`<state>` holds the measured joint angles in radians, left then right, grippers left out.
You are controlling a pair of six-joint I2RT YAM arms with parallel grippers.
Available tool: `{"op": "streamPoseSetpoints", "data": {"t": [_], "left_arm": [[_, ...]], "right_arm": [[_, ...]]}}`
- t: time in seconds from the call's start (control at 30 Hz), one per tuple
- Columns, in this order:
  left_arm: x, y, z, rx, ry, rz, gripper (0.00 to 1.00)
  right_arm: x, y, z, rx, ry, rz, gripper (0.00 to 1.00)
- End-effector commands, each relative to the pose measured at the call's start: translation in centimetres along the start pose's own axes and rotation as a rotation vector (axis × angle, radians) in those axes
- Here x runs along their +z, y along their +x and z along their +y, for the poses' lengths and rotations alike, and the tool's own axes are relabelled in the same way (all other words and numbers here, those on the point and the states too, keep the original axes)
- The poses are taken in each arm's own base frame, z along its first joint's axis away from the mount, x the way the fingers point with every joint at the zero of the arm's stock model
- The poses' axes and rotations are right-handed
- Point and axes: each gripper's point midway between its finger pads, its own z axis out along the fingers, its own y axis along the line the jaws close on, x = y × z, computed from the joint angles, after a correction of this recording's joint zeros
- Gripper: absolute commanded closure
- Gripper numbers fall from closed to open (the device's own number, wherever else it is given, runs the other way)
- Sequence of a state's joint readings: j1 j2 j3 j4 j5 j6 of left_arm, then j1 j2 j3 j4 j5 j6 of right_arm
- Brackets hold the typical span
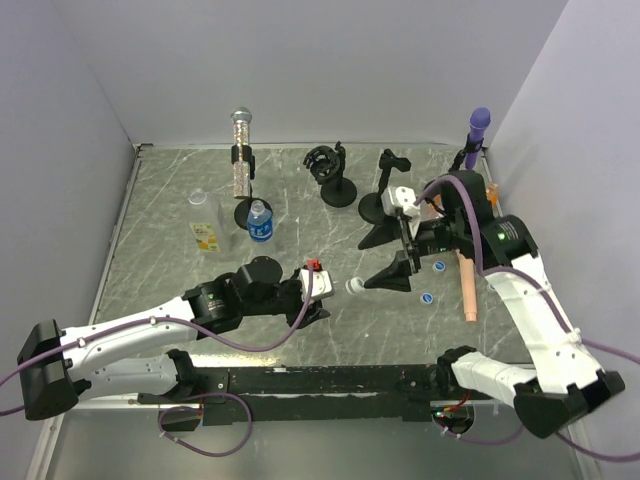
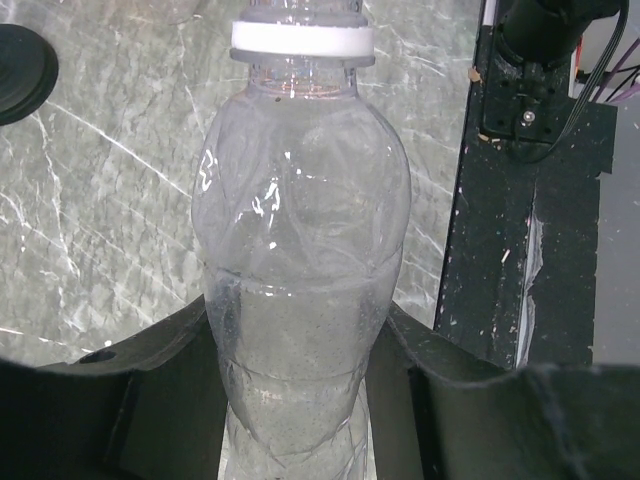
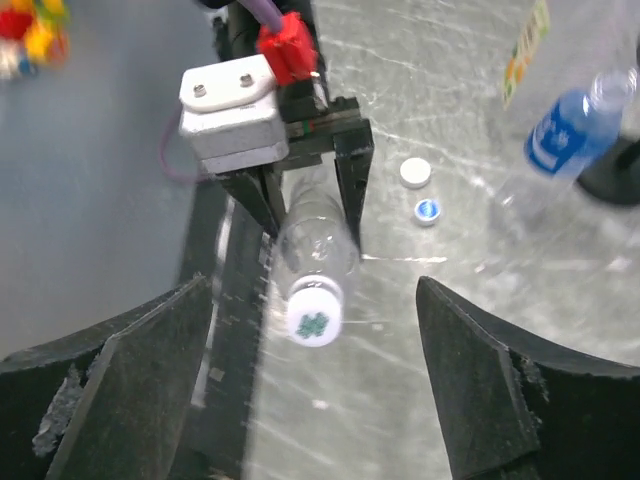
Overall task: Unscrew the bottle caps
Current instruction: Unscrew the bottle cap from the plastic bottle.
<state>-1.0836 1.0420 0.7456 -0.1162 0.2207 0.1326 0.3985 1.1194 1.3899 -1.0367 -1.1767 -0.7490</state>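
Observation:
The robot's right gripper faces the white cap's green-marked end. It should unscrew the cap from the held bottle next, with its hold on the cap by its rim (image 1: 355,286) (image 3: 314,312).
My left gripper (image 1: 318,285) is shut on a clear bottle (image 2: 300,250) and holds it level above the table, neck pointing right. Its white cap (image 3: 314,315), marked in green, sits on the neck. My right gripper (image 1: 398,260) is open. In the right wrist view its fingers (image 3: 150,380) stand wide on either side of the cap without touching it. Two blue caps (image 1: 438,266) lie loose under the right arm. A white cap (image 3: 415,173) and a blue cap (image 3: 427,210) lie past the held bottle.
A blue-labelled bottle (image 1: 260,222) and a yellow-labelled bottle (image 1: 205,232) stand at the left. An orange microphone (image 1: 467,285) lies at the right. A silver microphone (image 1: 240,150), a purple microphone (image 1: 478,125) and black stands (image 1: 338,185) line the back.

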Motion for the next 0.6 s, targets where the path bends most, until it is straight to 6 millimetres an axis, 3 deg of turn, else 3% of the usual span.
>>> {"op": "streamPoseSetpoints", "data": {"t": [0.0, 0.1, 0.23, 0.37, 0.57], "left_arm": [[-0.5, -2.5, 0.2, -0.020, -0.019, -0.086, 0.64], [-0.6, -2.8, 0.5, -0.036, -0.039, -0.093, 0.64], [-0.3, -2.9, 0.6, -0.044, -0.045, -0.100, 0.64], [0.2, -3.2, 0.9, -0.047, -0.052, -0.093, 0.64], [0.5, -3.2, 1.0, -0.054, -0.054, -0.083, 0.65]], "right_arm": [[-0.4, -0.5, -0.5, 0.285, 0.086, -0.066, 0.08], [-0.1, 2.1, -0.7, 0.497, 0.131, -0.001, 0.13], [0.2, 4.7, -0.9, 0.590, 0.172, 0.056, 0.13], [0.7, 5.6, -1.4, 0.598, 0.192, 0.084, 0.16], [1.2, 5.2, -1.6, 0.597, 0.167, 0.094, 0.24]]}}
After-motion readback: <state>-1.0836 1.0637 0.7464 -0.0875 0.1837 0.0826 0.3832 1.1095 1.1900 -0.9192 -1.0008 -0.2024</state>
